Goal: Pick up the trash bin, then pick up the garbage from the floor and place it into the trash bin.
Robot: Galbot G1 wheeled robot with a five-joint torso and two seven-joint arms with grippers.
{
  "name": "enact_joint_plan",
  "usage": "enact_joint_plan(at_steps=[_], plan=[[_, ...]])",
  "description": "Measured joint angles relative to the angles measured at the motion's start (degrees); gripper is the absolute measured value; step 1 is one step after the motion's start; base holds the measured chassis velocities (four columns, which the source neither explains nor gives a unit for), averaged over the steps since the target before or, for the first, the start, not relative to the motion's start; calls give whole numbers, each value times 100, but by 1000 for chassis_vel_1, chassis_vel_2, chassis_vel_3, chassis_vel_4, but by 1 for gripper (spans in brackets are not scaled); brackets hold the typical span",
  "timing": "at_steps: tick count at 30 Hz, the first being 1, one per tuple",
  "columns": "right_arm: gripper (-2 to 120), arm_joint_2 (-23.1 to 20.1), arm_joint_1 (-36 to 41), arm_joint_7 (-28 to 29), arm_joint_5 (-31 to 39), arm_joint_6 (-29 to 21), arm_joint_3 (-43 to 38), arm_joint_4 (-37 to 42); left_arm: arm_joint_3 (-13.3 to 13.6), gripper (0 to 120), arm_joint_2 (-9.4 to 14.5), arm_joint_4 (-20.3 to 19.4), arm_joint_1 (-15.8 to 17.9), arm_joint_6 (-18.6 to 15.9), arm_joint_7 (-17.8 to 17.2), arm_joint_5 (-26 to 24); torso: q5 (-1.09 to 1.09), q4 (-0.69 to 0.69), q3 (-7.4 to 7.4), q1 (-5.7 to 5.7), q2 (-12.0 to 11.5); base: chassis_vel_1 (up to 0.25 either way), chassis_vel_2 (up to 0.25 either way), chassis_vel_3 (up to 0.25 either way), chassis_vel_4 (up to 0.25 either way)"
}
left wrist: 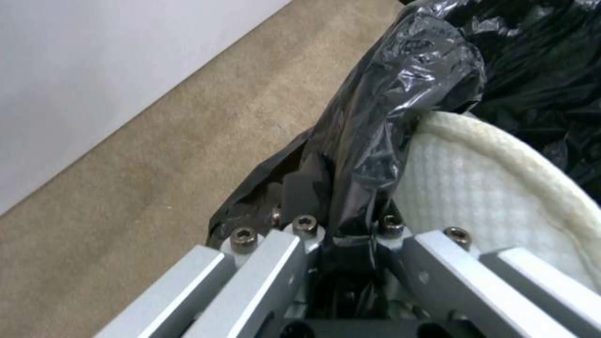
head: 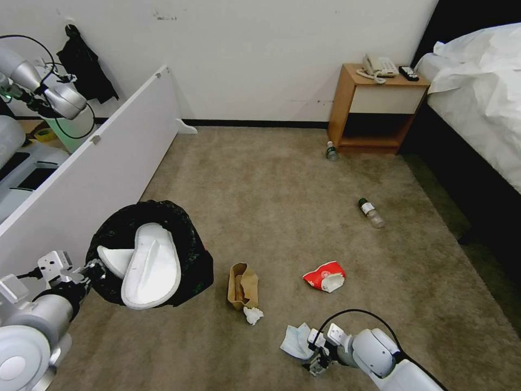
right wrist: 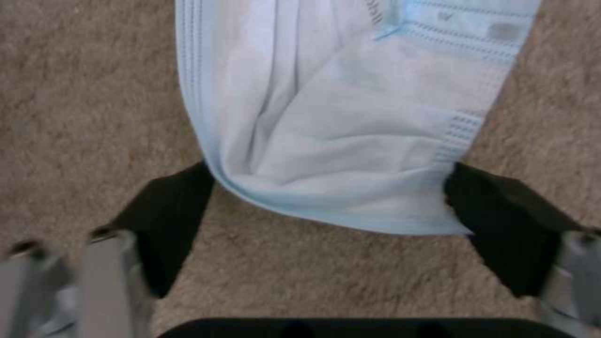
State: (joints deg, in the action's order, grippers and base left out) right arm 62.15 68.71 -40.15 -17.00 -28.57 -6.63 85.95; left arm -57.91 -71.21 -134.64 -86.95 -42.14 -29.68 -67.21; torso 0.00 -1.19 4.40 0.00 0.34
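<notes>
I will next use my right gripper to grab the light blue face mask (right wrist: 350, 141) by its bottom edge, so that I can drop it into the trash bin.
My left gripper (head: 92, 271) is shut on the rim of the trash bin (head: 187, 233), pinching its crinkly black bag (left wrist: 401, 94). Two white slippers (head: 152, 266) lie in the bin's mouth, one slipper (left wrist: 488, 188) right beside the grip. Low over the carpet floor (head: 282, 206), my right gripper (head: 317, 361) is open, its black fingers (right wrist: 169, 220) on either side of a light blue face mask (right wrist: 350, 141) lying flat. Other garbage lies around: a brown paper bag (head: 242, 285), white crumpled paper (head: 253, 315), a red-white wrapper (head: 325, 276) and two bottles (head: 371, 212) (head: 331, 151).
A white panel (head: 92, 179) leans along the left side. A wooden nightstand (head: 374, 108) with a phone stands at the back wall, and a bed (head: 477, 92) runs along the right. The carpet between them is open.
</notes>
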Motion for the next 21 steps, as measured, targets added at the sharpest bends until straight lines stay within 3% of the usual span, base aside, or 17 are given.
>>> enact_joint_plan(at_steps=[7, 9, 19, 21], plan=[[64, -16, -33, 0, 32, 37, -18, 2, -3, 1, 2, 2, 1, 0, 0, 0, -1, -1, 0, 0, 0, 0, 0, 0, 0], [51, -23, -68, 16, 60, 69, -29, 1, 10, 1, 2, 14, 9, 0, 0, 0, 0, 1, 0, 0, 0, 0, 0, 0, 0], [25, -6, -72, 38, 69, 128, -50, -7, 18, 1, 12, 22, 12, 0, 0, 3, 1, 0, 0, 0, 0, 0, 0, 0, 0], [10, -4, -64, 39, 59, 148, -62, -11, 11, 1, 30, 22, 10, 0, 2, 2, 0, 0, 0, 0, 0, 0, 0, 0, 0]])
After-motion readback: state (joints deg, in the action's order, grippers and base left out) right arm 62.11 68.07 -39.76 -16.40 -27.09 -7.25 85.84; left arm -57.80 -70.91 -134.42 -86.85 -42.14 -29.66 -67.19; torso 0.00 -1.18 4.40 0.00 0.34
